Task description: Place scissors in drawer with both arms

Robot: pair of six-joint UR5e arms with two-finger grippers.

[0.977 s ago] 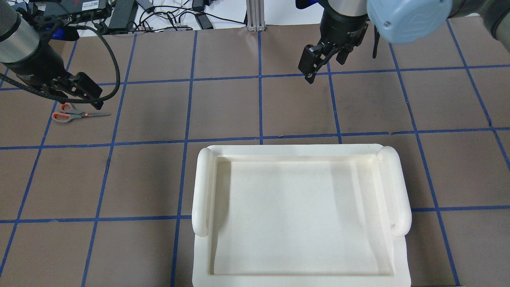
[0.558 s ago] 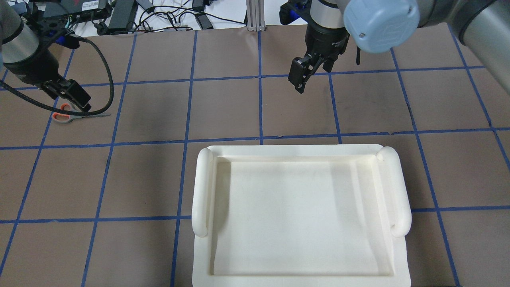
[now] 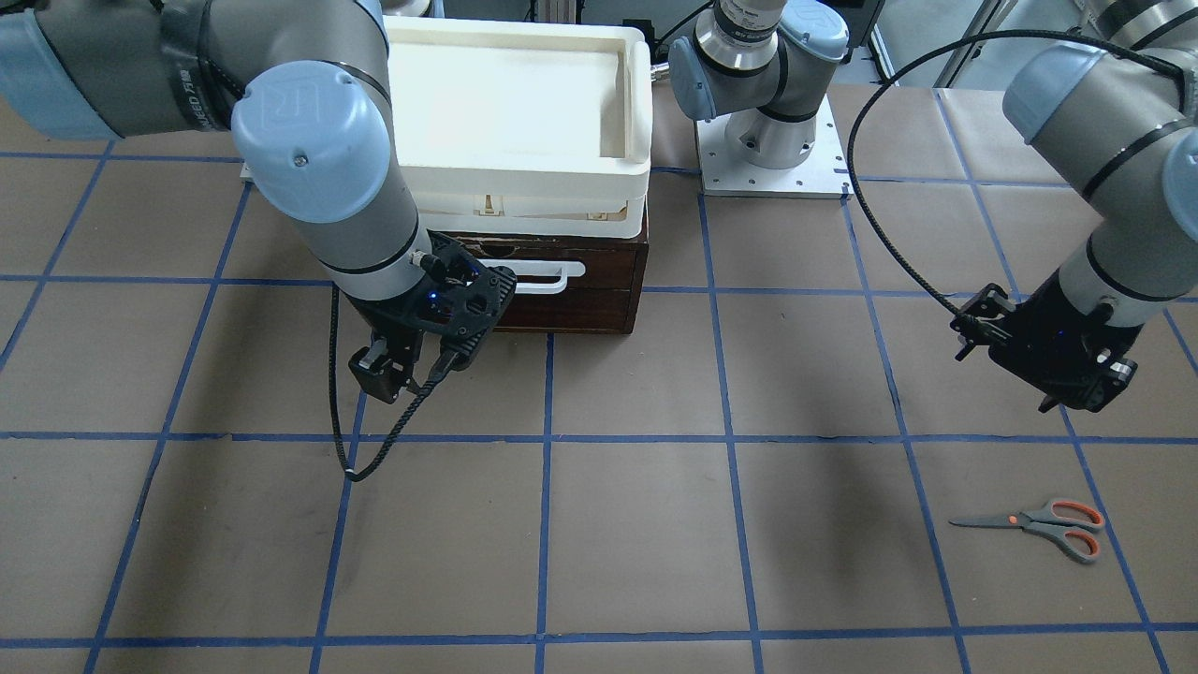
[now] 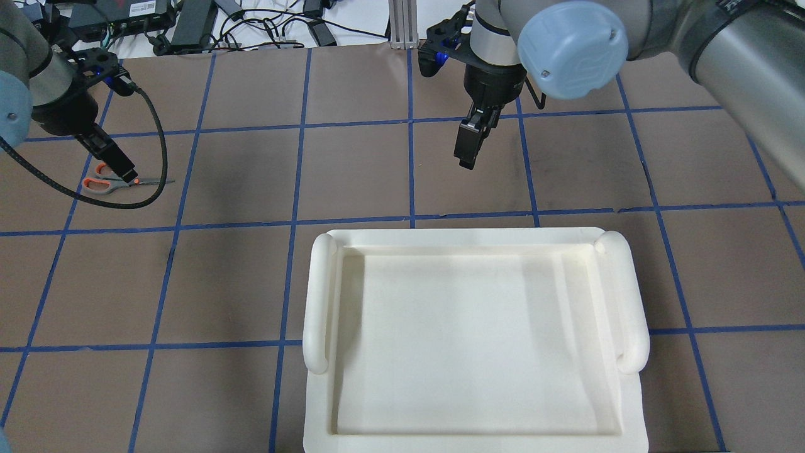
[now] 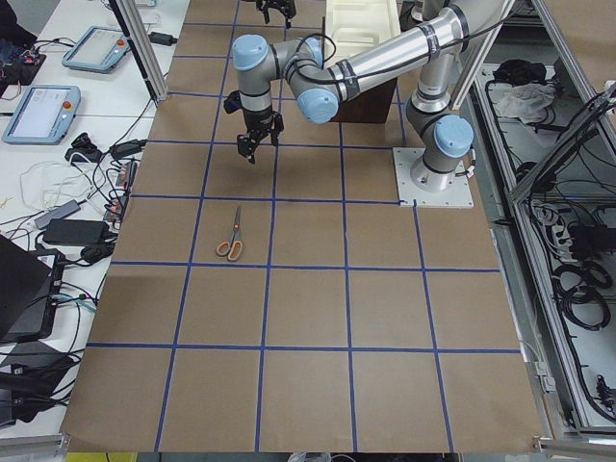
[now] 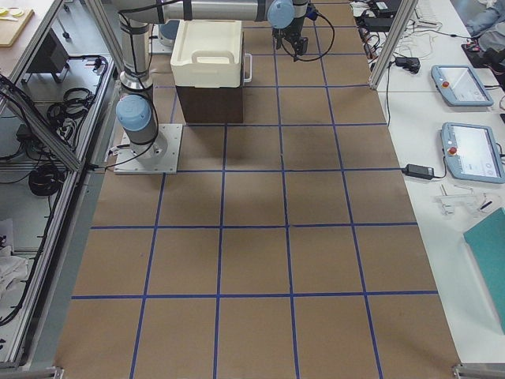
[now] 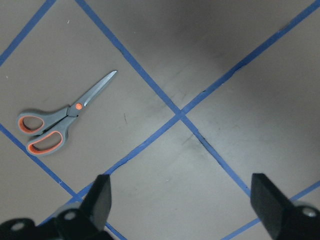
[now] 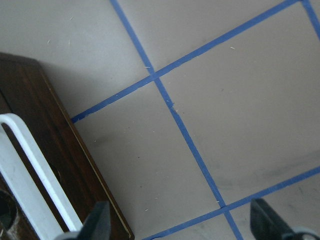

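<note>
My left gripper will next grab the scissors by their gray handles just behind the orange screw (image 3: pixel 1040 522) (image 7: pixel 66 116), since the pointed blades of the scissors lie bare.
The scissors (image 3: pixel 1039 524) lie flat on the brown table paper, handles orange-lined; they also show in the overhead view (image 4: pixel 119 182) and the left wrist view (image 7: pixel 60 122). My left gripper (image 4: pixel 122 168) hovers well above them and off to one side, open and empty, its fingers (image 7: pixel 100 200) wide apart. The dark brown drawer (image 3: pixel 580 300) looks shut under the tray, with its white bar handle (image 3: pixel 552 278) on the front. My right gripper (image 3: pixel 412 370) is open and empty, close in front of the handle's end (image 8: pixel 30 165), not around it.
A cream-white plastic tray (image 3: pixel 641 94) sits on top of the drawer cabinet and hides it in the overhead view (image 4: pixel 317 296). The left arm's black cable (image 4: pixel 157 145) loops over the table near the scissors. Cables and power bricks lie past the far table edge.
My left gripper turned and dropped closer to the scissors. My right gripper turned and moved left, toward the drawer front. The scissors have not moved.
</note>
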